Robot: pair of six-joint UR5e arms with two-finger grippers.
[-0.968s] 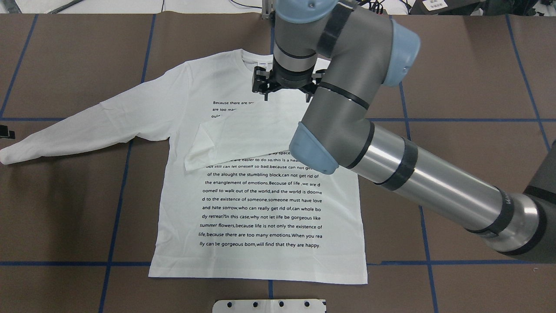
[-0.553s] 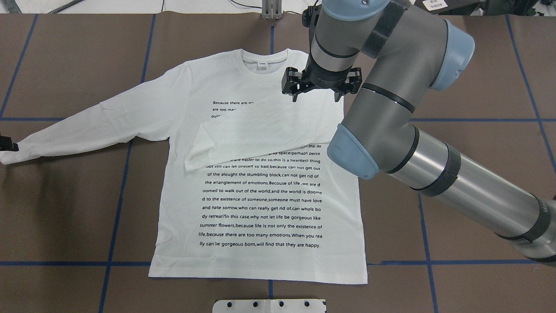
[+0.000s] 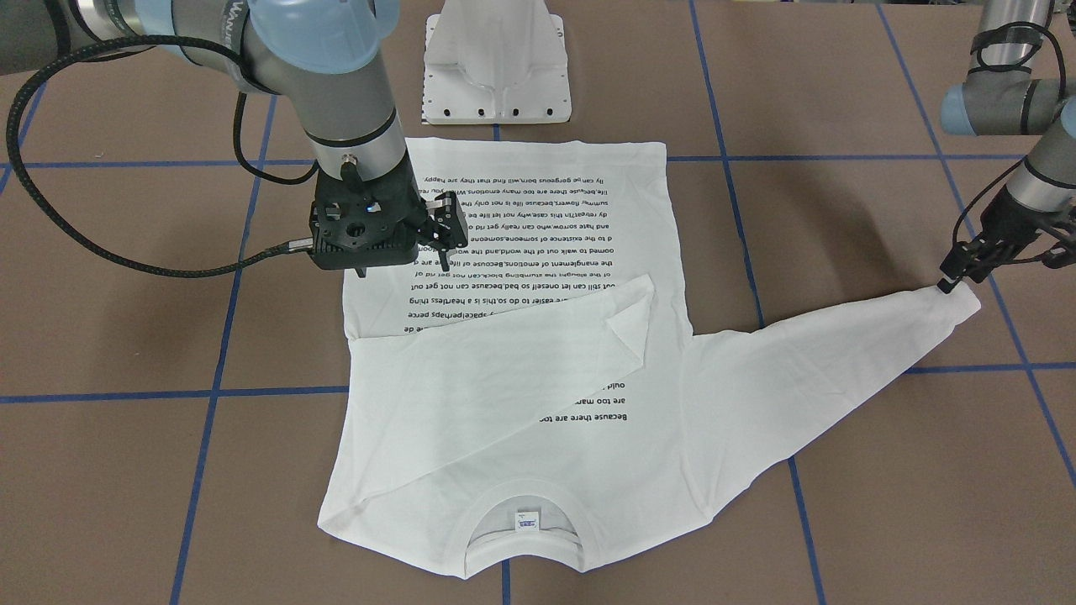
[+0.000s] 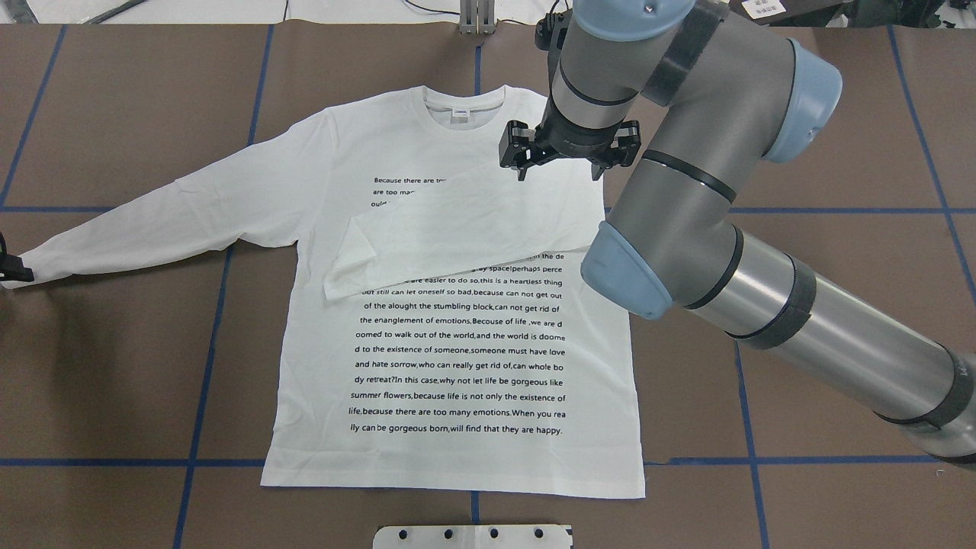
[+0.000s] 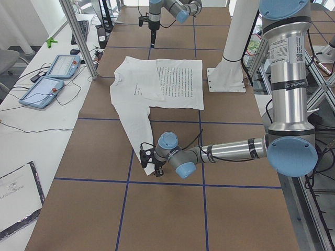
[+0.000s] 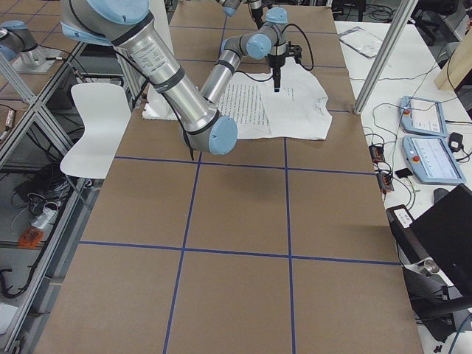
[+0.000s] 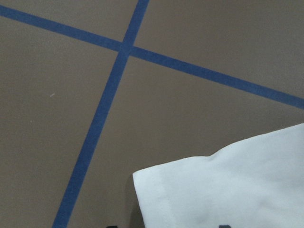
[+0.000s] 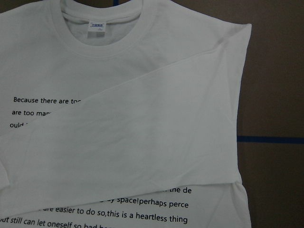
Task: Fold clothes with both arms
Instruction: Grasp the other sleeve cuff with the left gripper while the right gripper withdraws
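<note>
The sleeve (image 3: 807, 378) lies flat and slack across the table. Next, my left gripper pinches the cuff at its open edge (image 3: 961, 297).
The white long-sleeved T-shirt (image 4: 457, 358) lies flat on the brown table, black text up and neck label at the far edge. One sleeve (image 4: 457, 229) is folded across the chest, which also shows in the right wrist view (image 8: 142, 133). The other sleeve stretches out to the left, ending in its cuff (image 4: 38, 263). My right gripper (image 4: 559, 171) is open and empty, hovering over the shirt's right shoulder. My left gripper (image 3: 954, 281) is open at that cuff (image 7: 228, 190), and the cuff lies flat between its fingertips.
The white metal pedestal plate (image 4: 473, 536) stands at the near edge, just below the shirt's hem. Blue tape lines (image 4: 206, 343) grid the brown table. A side table with tablets (image 5: 52, 76) and an aluminium post (image 5: 78, 36) stands beyond the far edge.
My right gripper has moved from over the neck to over the shirt's right shoulder. My left gripper has slid in along the left edge onto the sleeve cuff. The shirt has not moved.
</note>
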